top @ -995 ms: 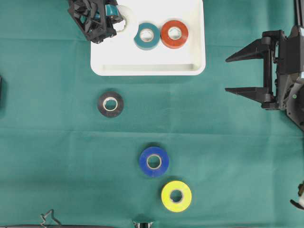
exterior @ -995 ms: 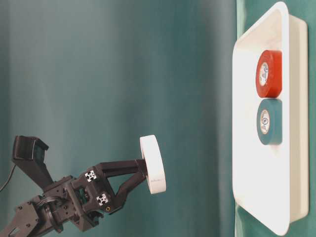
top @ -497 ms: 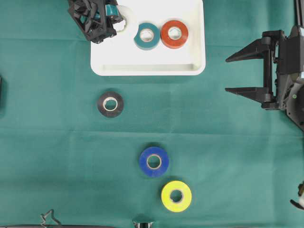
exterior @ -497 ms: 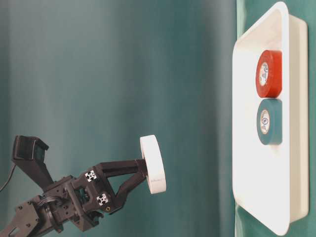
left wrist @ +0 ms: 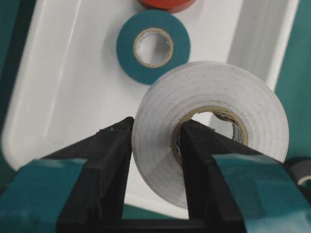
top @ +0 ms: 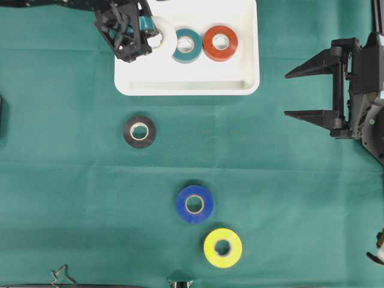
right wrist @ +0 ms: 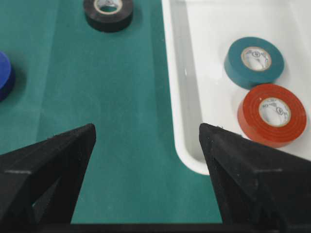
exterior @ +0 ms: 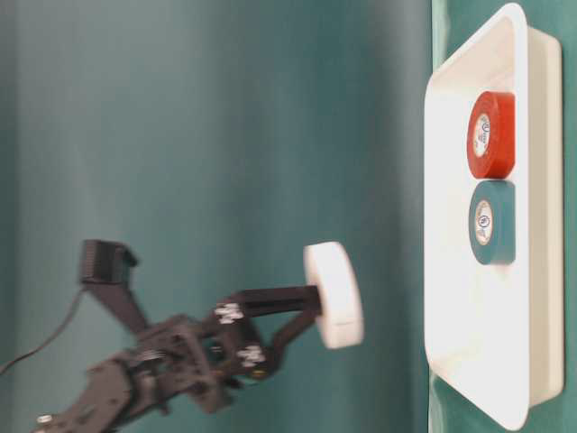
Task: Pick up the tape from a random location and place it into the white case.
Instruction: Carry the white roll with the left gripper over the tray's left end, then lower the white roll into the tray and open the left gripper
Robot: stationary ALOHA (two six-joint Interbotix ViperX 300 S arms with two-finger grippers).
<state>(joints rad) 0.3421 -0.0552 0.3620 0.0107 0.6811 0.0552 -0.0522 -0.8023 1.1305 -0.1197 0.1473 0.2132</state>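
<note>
The white tape (top: pixel 169 37) (left wrist: pixel 158 160) is hanging above the bottom of the case and would fall if I opened now. My left gripper needs to first lower it into the case.
My left gripper (top: pixel 153 39) is shut on a white tape roll (top: pixel 162 36), one finger through its core and one outside, as the left wrist view shows (left wrist: pixel 158 126). The roll (exterior: pixel 334 295) hangs a little above the left part of the white case (top: pixel 186 78), apart from its floor (exterior: pixel 451 271). A teal roll (top: pixel 186 45) and a red roll (top: pixel 220 42) lie flat in the case. My right gripper (top: pixel 288 94) stands open and empty at the right, off the case's near corner (right wrist: pixel 194 73).
On the green cloth lie a black roll (top: pixel 139 131), a blue roll (top: pixel 194 204) and a yellow roll (top: pixel 222 247). The case sits at the table's far edge. A metal clip (top: pixel 62 275) shows at the front left.
My left gripper has carried the white roll to the right over the case, nearer the teal roll, and closer to the case's floor. The right arm has not moved.
</note>
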